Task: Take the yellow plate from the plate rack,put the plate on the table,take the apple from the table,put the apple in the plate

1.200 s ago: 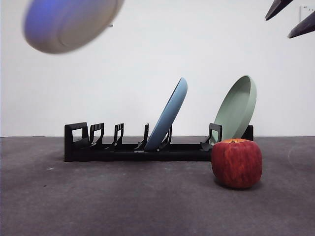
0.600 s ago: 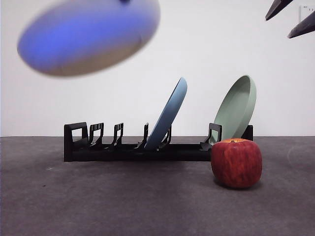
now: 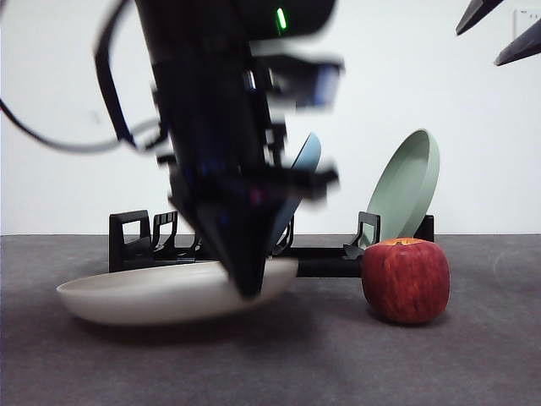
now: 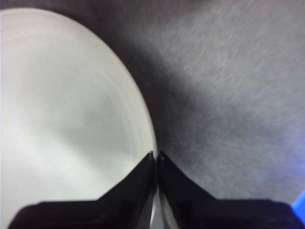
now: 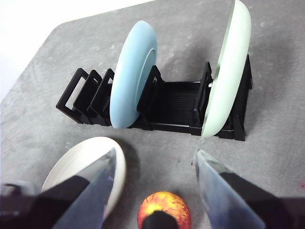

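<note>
I should next grab the red apple [image 3: 406, 279] by its round sides with my right gripper, to put it in the white plate [image 3: 161, 294].
The white plate [image 3: 161, 294] lies low on the table [image 3: 338, 364] in front of the plate rack [image 3: 131, 241], its right rim slightly raised. My left gripper [image 3: 249, 286] comes down from above, shut on that rim. In the left wrist view its jaws [image 4: 156, 157] pinch the pale plate's [image 4: 62, 119] edge. The red apple [image 3: 406, 279] stands on the table to the right of the plate, untouched. My right gripper [image 5: 156, 157] hangs open high above the apple [image 5: 164, 211], with the plate [image 5: 90, 160] beside it, and shows as black tips [image 3: 499, 34] at the top right corner.
A light blue plate [image 5: 133, 76] and a sage green plate [image 5: 228, 71] stand upright in the rack [image 5: 176, 102]. The left arm hides most of the blue plate [image 3: 308, 156] in the front view. The green plate [image 3: 410, 190] leans just behind the apple.
The white plate has come down from high at the upper left to the table in front of the rack. The left arm has dropped into view with it. Apple and right arm are unmoved.
</note>
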